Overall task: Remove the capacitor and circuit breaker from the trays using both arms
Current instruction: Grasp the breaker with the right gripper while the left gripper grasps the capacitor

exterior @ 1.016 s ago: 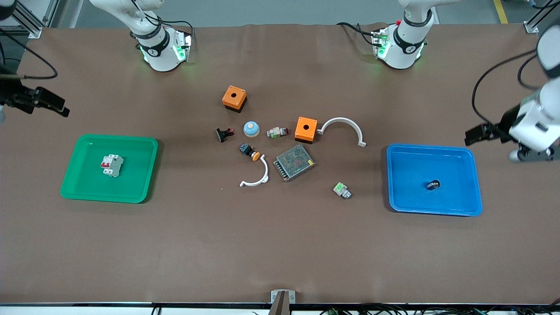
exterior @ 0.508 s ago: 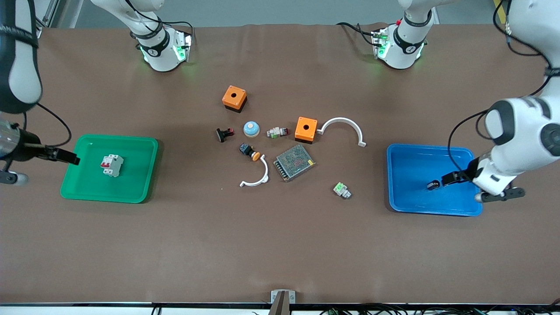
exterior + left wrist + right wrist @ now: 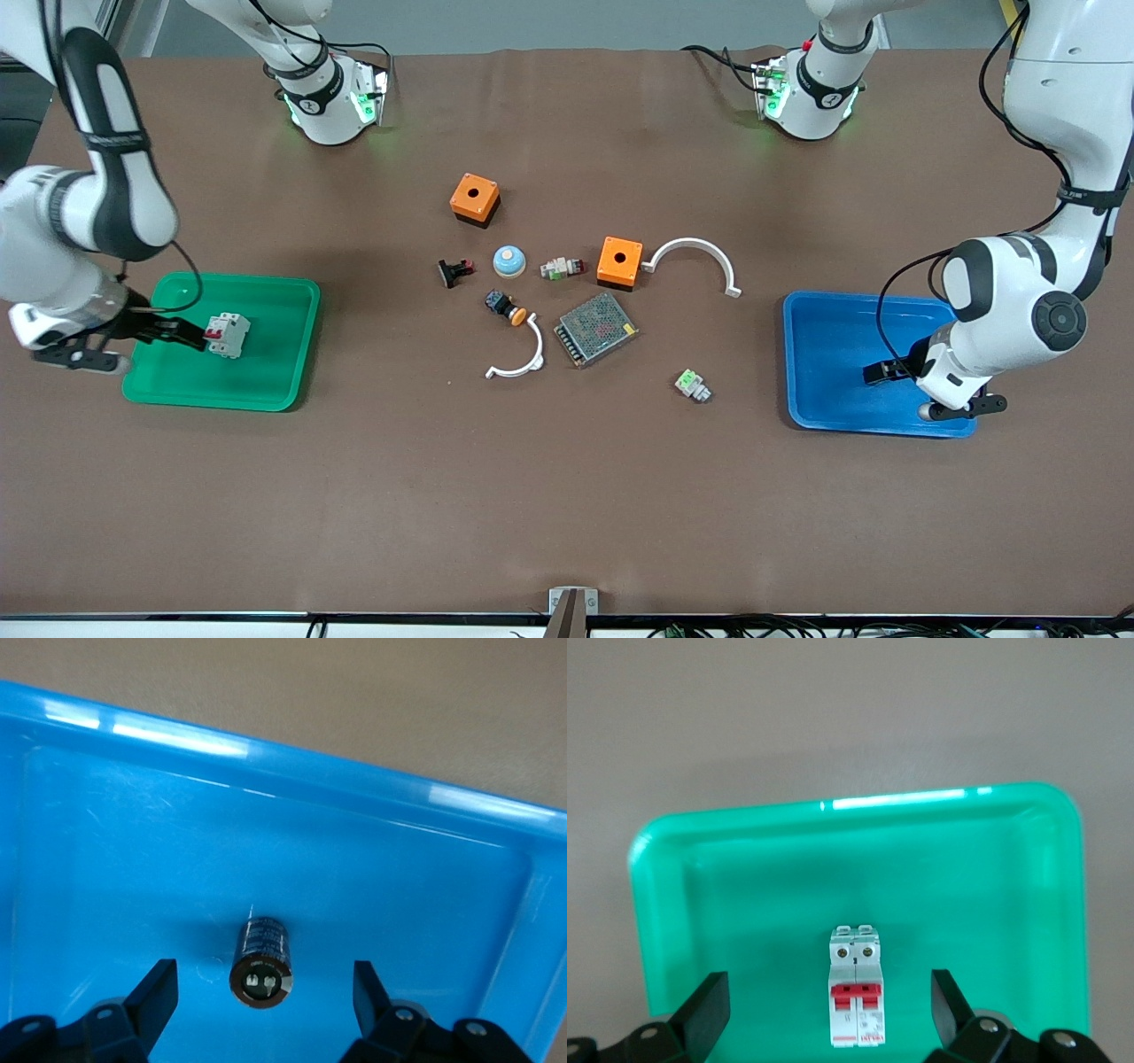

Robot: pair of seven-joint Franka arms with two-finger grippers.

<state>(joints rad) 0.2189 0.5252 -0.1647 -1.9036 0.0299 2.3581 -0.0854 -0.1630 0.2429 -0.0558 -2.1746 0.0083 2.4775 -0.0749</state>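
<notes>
The breaker needs to come out of the green tray (image 3: pixel 266 372), so my right gripper should next grab the breaker's white body beside the red levers.
The capacitor (image 3: pixel 261 961), a tiny dark cylinder, lies on its side in the blue tray (image 3: pixel 824 337) at the left arm's end of the table. My left gripper (image 3: pixel 881 372) is low over it and open, with one finger (image 3: pixel 155 992) on each side of it and not touching. The breaker (image 3: pixel 229 335), a white-grey block with red levers, lies in the green tray (image 3: pixel 266 372) at the right arm's end; it also shows in the right wrist view (image 3: pixel 856 997). My right gripper (image 3: pixel 190 335) is open beside it, its fingers (image 3: pixel 709 1001) apart from it.
In the middle of the table lie two orange boxes (image 3: pixel 475 198) (image 3: pixel 619 260), two white arcs (image 3: pixel 695 257) (image 3: pixel 518 359), a metal mesh box (image 3: pixel 596 329), a white-and-green connector (image 3: pixel 692 385), a black-blue button with an orange cap (image 3: pixel 505 307) and other small parts.
Both arms have swung in from the table's ends and come down into their trays: the left gripper round the capacitor, the right gripper at the breaker. Neither object has moved.
</notes>
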